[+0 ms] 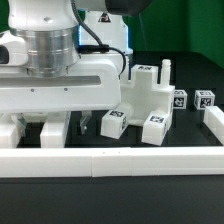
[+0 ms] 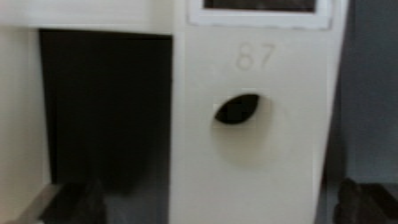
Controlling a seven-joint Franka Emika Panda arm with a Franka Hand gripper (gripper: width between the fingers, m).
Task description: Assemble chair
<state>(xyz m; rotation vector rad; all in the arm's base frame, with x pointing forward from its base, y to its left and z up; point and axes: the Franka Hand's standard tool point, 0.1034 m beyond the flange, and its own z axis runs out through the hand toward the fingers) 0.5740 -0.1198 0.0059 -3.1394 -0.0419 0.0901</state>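
My fingers reach down on both sides of the white panel below its oval hole (image 2: 237,108), so my gripper needs to close. Closing now would catch the panel.
The chair is in loose matte-white parts. In the wrist view a tall white panel (image 2: 249,150) fills the middle; it has an oval hole (image 2: 237,108), a faint number above the hole and a tag (image 2: 267,8) at its end. My gripper (image 2: 222,205) is open, with its dark fingers (image 2: 80,203) on either side of this panel and a gap on one side. In the exterior view the gripper (image 1: 55,125) hangs low at the left, hiding most of that panel. A chunky joined piece (image 1: 150,92) stands right of it.
Tagged white legs stick out from the joined piece, and two small tagged white blocks (image 1: 112,122) (image 1: 155,128) (image 1: 180,98) (image 1: 205,98) lie farther back on the exterior view's right. A long white border rail (image 1: 110,160) runs along the front and turns up the right side (image 1: 214,125).
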